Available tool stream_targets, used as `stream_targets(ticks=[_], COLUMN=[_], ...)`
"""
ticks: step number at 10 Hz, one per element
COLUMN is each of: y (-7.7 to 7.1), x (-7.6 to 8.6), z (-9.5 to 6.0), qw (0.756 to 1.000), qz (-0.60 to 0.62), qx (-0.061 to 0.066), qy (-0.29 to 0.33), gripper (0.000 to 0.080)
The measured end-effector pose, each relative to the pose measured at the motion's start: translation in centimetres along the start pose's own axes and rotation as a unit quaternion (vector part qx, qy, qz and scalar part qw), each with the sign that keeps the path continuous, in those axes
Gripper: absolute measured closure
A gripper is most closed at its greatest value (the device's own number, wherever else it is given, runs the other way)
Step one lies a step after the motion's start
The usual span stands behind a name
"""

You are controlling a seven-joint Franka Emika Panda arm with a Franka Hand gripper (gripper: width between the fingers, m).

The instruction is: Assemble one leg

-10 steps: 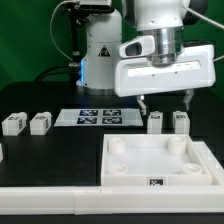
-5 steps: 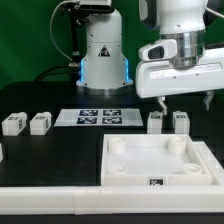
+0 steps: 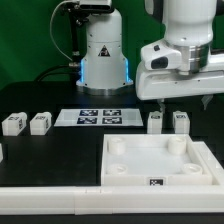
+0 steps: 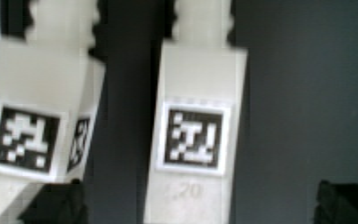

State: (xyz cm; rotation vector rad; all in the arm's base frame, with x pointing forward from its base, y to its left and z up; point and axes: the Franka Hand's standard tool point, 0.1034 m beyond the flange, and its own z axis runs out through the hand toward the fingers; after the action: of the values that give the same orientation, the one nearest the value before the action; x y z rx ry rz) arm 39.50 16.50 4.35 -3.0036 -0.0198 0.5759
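Note:
The robot's fingers stop above the white leg and would miss the leg if they closed now, so the gripper should lower first and then close on the leg.
Four small white legs with marker tags lie flat on the black table. Two are at the exterior view's left and two at its right. My gripper hangs open just above the right pair, touching neither. In the wrist view one leg lies midway between my dark fingertips, and its neighbour is beside it. The gripper holds nothing.
The large white square tabletop with corner holes lies in front of the right legs. The marker board lies flat between the two leg pairs. The robot base stands behind it.
My gripper has moved toward the exterior view's right, still above the right pair of legs. It stays open.

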Motion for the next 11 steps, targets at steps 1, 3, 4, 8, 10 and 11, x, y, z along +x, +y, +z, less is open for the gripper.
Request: stream_targets(ticks=[1,3,4,8,10,11], y=[-0.2,-0.6,-0.3,-0.2,-0.2,-0.2], x=[-0.5,0.3,-0.4,0.7,0.7,0.8], z=[0.0,-0.1,0.2,1.8,2.7,2.9], qw=[0.998,0.992,0.983,0.971,0.970,0.970], qz=[0.001,0.003,0.003,0.008,0.010,0.010], qx=[-0.001,0.003,0.003,0.008,0.006,0.007], qy=[-0.060,-0.127,-0.184,-0.240,-0.244,-0.242], gripper=[0.0150,0.0150,0.0150,0.0150,0.0150,0.0150])
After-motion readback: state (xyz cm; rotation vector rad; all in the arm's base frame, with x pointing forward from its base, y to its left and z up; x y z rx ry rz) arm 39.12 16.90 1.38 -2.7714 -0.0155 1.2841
